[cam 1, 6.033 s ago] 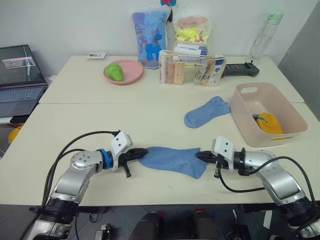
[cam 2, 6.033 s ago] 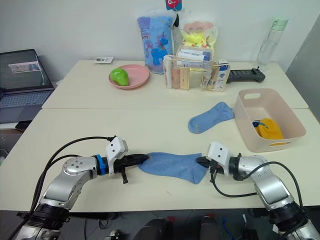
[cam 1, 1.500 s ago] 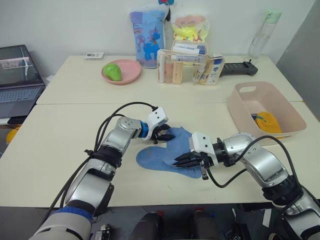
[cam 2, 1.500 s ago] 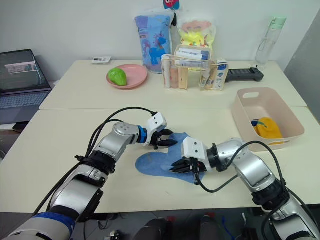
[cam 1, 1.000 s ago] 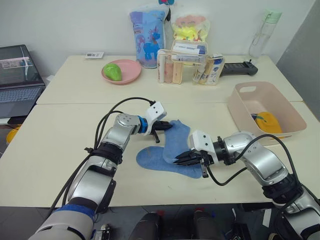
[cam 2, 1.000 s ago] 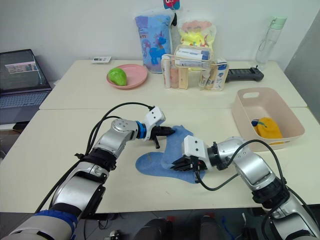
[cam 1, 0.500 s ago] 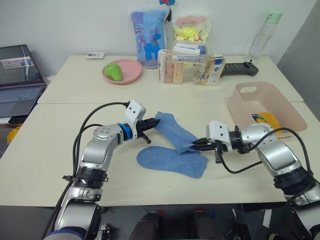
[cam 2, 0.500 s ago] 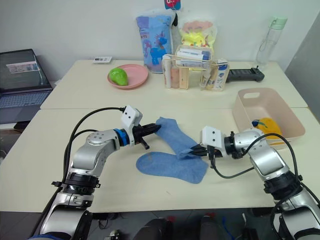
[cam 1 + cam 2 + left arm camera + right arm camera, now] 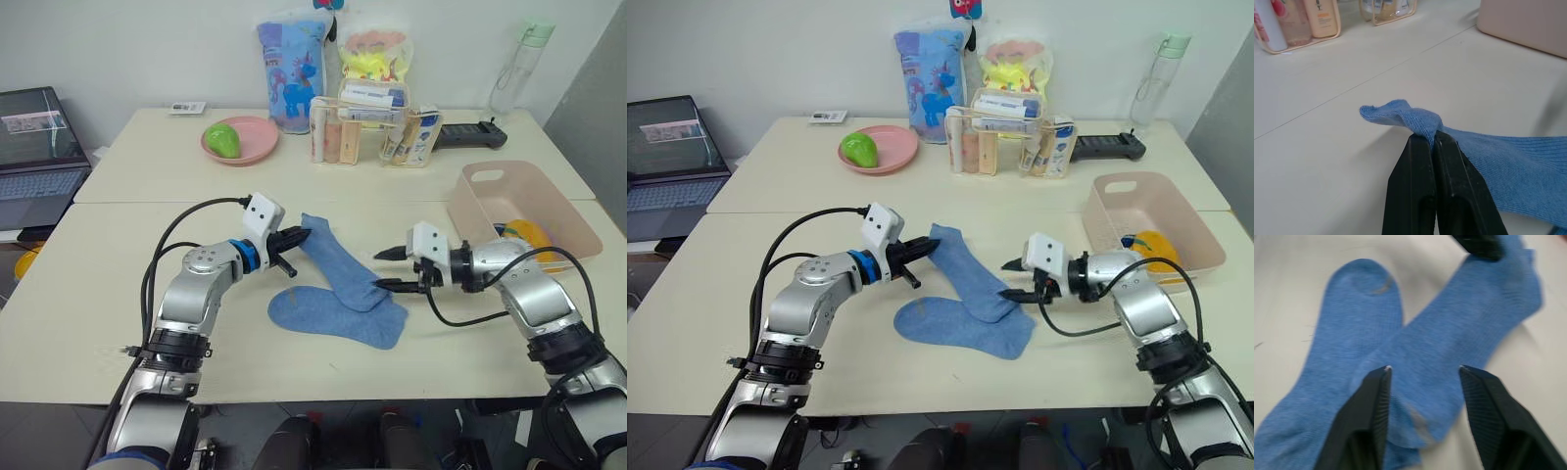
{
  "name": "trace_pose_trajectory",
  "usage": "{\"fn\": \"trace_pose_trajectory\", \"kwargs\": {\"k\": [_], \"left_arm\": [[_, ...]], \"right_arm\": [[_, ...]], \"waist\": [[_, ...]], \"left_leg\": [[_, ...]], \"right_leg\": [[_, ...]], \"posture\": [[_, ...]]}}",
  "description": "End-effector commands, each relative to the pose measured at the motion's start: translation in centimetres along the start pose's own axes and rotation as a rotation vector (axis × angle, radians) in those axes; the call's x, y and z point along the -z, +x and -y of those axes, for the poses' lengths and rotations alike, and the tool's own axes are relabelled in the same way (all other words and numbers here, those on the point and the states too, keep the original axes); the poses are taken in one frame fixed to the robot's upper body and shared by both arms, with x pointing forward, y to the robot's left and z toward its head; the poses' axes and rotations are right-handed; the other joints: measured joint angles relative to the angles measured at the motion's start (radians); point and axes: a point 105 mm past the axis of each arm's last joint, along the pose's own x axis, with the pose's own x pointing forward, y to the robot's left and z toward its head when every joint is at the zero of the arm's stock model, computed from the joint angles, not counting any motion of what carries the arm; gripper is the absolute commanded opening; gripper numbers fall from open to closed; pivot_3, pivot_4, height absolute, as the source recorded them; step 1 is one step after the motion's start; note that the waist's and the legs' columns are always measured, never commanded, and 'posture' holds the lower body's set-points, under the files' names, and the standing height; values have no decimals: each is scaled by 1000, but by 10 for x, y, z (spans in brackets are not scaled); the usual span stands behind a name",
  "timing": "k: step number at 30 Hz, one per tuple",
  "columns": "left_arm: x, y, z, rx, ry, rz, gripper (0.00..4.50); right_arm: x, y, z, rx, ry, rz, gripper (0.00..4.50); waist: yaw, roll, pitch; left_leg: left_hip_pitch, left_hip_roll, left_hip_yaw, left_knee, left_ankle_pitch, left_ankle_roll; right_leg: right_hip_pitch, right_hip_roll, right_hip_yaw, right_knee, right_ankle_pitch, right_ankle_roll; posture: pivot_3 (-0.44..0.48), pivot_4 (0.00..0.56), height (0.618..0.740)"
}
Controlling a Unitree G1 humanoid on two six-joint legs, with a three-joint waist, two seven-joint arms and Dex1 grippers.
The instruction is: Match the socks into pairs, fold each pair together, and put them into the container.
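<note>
My right gripper grabs the upper sock by its toe end [image 9: 367,297] next, so that the upper sock goes evenly over the flat sock [image 9: 313,310].
Two light blue socks lie near the table's front. One sock [image 9: 315,315] is flat on the table. The other sock [image 9: 343,262] lies slantwise over it, toe end resting on the flat one. My left gripper [image 9: 302,236] is shut on this upper sock's cuff [image 9: 1400,113], holding it slightly off the table. My right gripper [image 9: 382,270] is open just right of the toe end; its fingers [image 9: 1371,406] straddle the toe with nothing held. The pale pink container [image 9: 468,217] stands at the right, with a mustard yellow object [image 9: 529,237] inside.
At the back stand a pink plate [image 9: 257,140] with a green fruit, a clear organiser of bottles [image 9: 364,127], two printed pouches [image 9: 292,73], a water bottle [image 9: 515,69] and a black device [image 9: 472,135]. A laptop [image 9: 34,147] sits far left.
My right gripper has opened and let go of the upper sock's toe end, which has dropped onto the flat sock. The left gripper still holds the cuff in place.
</note>
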Motion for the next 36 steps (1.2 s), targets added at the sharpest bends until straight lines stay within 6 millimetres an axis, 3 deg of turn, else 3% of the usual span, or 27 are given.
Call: {"fn": "trace_pose_trajectory", "kwargs": {"k": [1, 8, 16, 20, 36], "left_arm": [[-15, -4, -13, -51, 54, 46, 0], [-17, -3, -19, -66, 56, 61, 0], [-16, -2, -13, -41, 83, 58, 0], [-15, -4, -12, -33, 87, 56, 0], [-21, -4, -17, -59, 114, 77, 0]], "right_arm": [[-9, -6, 3, 71, 38, 27, 2421], [-10, 13, -9, 119, 140, 23, 2421], [8, 28, -31, 45, 115, -86, 2421], [18, 28, -24, 88, 145, -147, 2421], [15, 30, 1, 199, 222, -125, 2421]], "waist": [[0, 0, 0], [-1, 0, 0], [-1, 0, 0], [-1, 0, 0], [-2, 0, 0]], "left_leg": [[0, 0, 0, 0, 0, 0], [0, 0, 0, 0, 0, 0], [0, 0, 0, 0, 0, 0], [0, 0, 0, 0, 0, 0], [0, 0, 0, 0, 0, 0]], "right_leg": [[0, 0, 0, 0, 0, 0], [0, 0, 0, 0, 0, 0], [0, 0, 0, 0, 0, 0], [0, 0, 0, 0, 0, 0], [0, 0, 0, 0, 0, 0]], "posture": [[0, 150, 740], [0, 150, 740], [0, 150, 740], [0, 150, 740], [0, 150, 740]]}}
